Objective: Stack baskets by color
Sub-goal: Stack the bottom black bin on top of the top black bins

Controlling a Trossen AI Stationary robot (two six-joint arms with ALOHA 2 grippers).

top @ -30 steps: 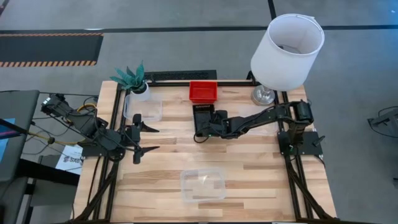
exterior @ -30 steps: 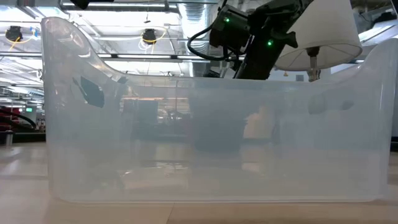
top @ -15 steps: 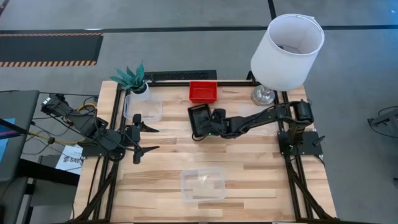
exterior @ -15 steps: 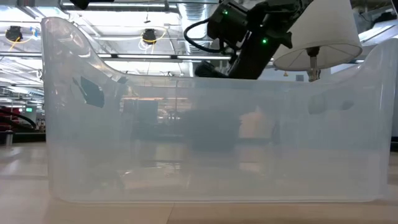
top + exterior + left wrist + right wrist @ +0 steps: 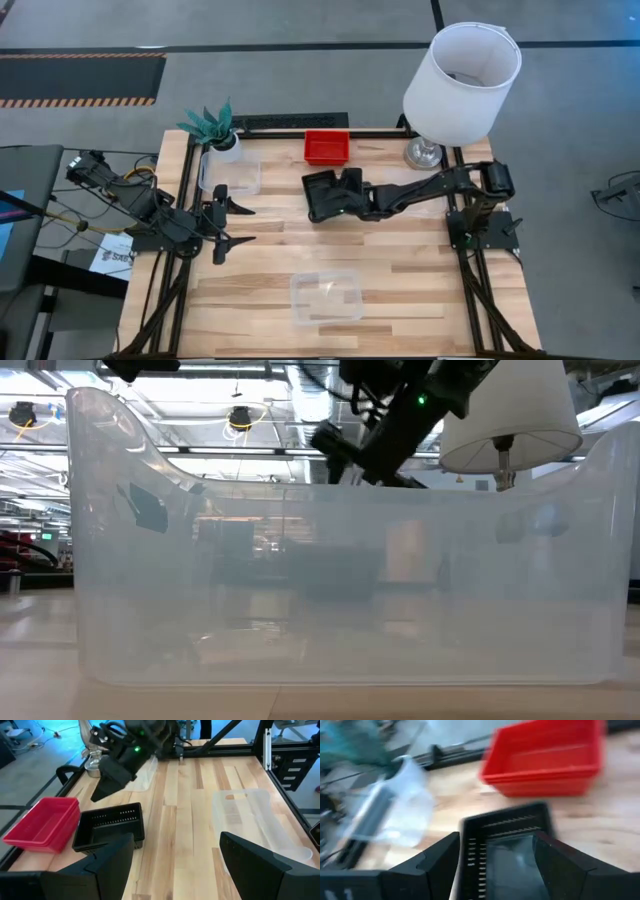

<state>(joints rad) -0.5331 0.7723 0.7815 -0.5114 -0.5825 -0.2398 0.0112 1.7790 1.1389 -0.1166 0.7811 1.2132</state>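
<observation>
My right gripper should close next and nudge the black basket (image 5: 306, 192) (image 5: 507, 813) with its shut fingers, to set it straight on the table.
A black basket (image 5: 318, 194) lies on the table, slightly askew, just near of a red stack of baskets (image 5: 327, 148) at the far edge. My right gripper (image 5: 111, 782) hovers open above the black basket without touching it; in the right wrist view the black basket (image 5: 507, 845) shows between the spread fingers. One clear basket (image 5: 234, 172) sits at the far left, and another clear basket (image 5: 326, 296) near the front edge fills the low view (image 5: 340, 590). My left gripper (image 5: 246, 223) waits open at the left side.
A white lamp (image 5: 461, 82) stands at the far right corner. A small potted plant (image 5: 212, 127) stands at the far left, beside the clear basket. Bare wood lies between the black basket and the near clear basket.
My right gripper has opened, let go of the black basket and risen off it, tipping its fingers more level. The black basket stays on the table, turned slightly and shifted a little toward the left edge.
</observation>
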